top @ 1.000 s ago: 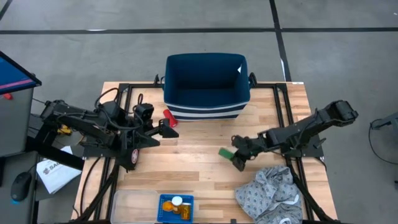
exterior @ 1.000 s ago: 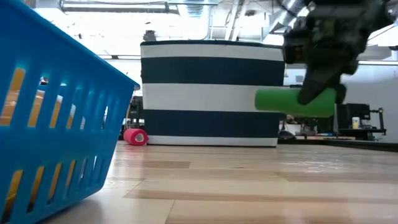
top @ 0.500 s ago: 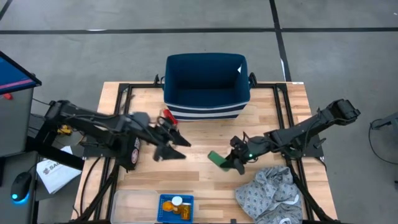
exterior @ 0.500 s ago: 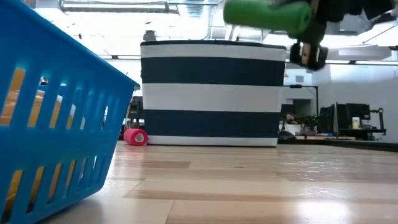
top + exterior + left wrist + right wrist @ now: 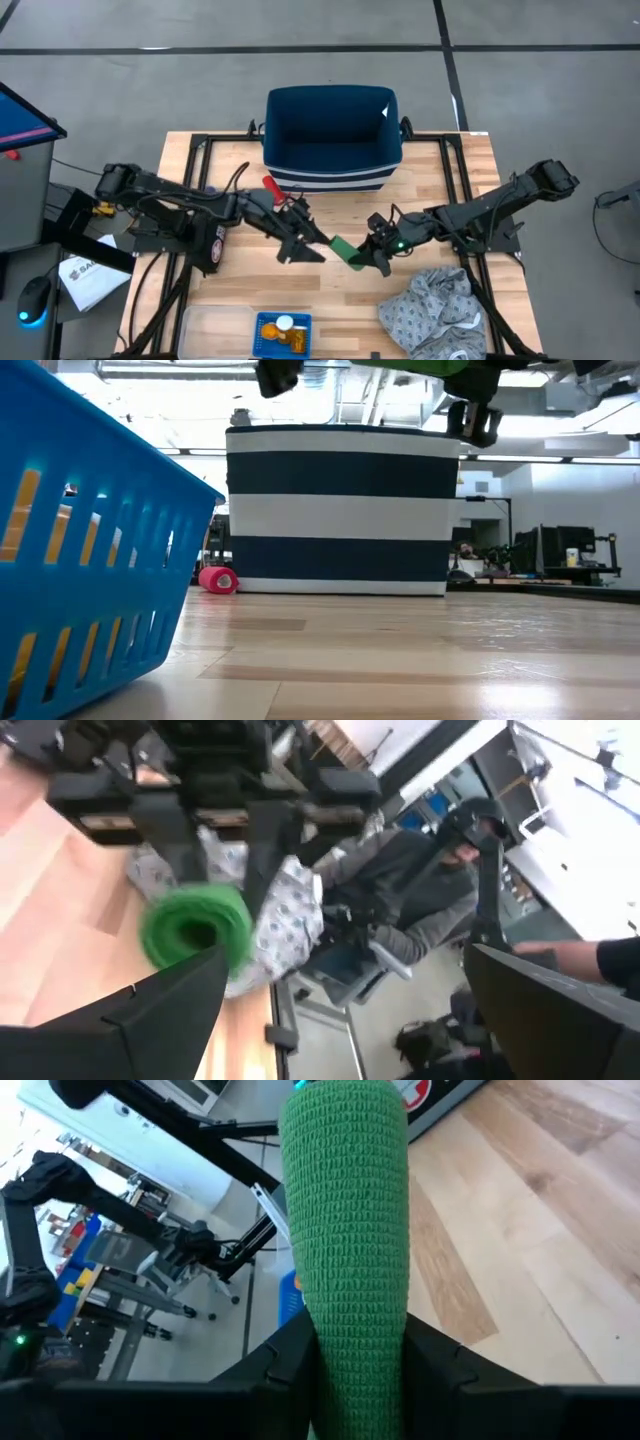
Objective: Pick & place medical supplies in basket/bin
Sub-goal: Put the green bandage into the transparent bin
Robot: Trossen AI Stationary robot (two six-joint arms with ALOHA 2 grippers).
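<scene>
The green roll needs to go with the supplies, so next my left gripper needs to take hold of it by its loose end (image 5: 338,246).
My right gripper (image 5: 372,257) is shut on a green woven roll (image 5: 345,251) and holds it in the air over the middle of the table; the low view shows the green roll (image 5: 420,366) at the very top. My left gripper (image 5: 308,246) is open right beside the roll's free end (image 5: 195,930), which stands just ahead of one fingertip; I cannot tell whether they touch. A red cylinder (image 5: 270,187) lies on its side against the navy striped tub (image 5: 330,140). The blue basket (image 5: 282,335) sits at the near edge with orange bottles and a white cap inside. My right gripper pinches the green roll between its two fingers (image 5: 285,1370) at the end nearest the gripper (image 5: 350,1330). The fingers come roughly level from the table's right, and the roll sticks out ahead along them toward the left. It is lifted clear of the table.
A crumpled grey patterned cloth (image 5: 435,310) lies at the near right corner. A clear flat tray (image 5: 215,330) sits left of the basket. In the low view the blue basket (image 5: 80,560) fills the near left, with the navy striped tub (image 5: 340,510) behind bare wood.
My right gripper has carried the green roll upward and a little toward the table's left, from mid-height to the top of the low view. My left arm has reached out from the left side toward the table's middle, ending beside the roll's free end.
</scene>
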